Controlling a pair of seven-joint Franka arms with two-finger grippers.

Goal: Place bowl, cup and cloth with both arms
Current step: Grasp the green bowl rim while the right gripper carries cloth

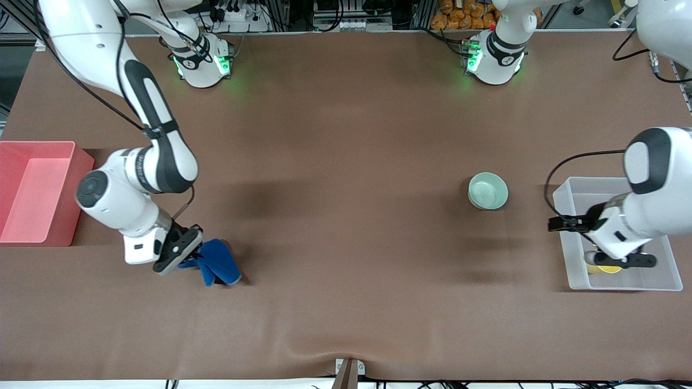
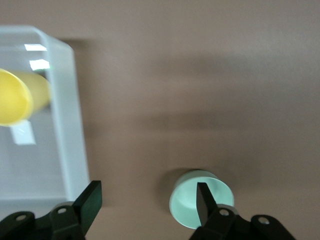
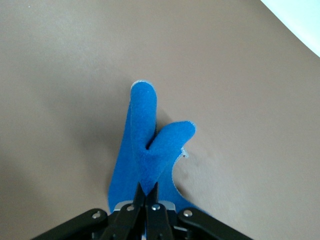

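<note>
The mint-green bowl should be grabbed by its rim (image 1: 487,175) (image 2: 202,173) with my left gripper next, so that it can be placed in the clear bin.
The blue cloth (image 1: 221,266) is bunched and folded upward, pinched by my right gripper (image 1: 195,258) near the right arm's end of the table; in the right wrist view the cloth (image 3: 150,140) rises from the shut jaws of that gripper (image 3: 150,189). The mint-green bowl (image 1: 488,190) stands upright on the table beside the clear bin. The yellow cup (image 1: 604,268) stands in the clear bin (image 1: 565,237), upright in the left wrist view (image 2: 15,97). My left gripper (image 1: 627,262) is open and empty over the bin; in its wrist view (image 2: 147,200) the bowl (image 2: 184,205) shows past one finger.
A red bin (image 1: 38,192) stands at the right arm's end of the table, farther from the front camera than the cloth. The brown mat (image 1: 346,243) has a ripple at its front edge.
</note>
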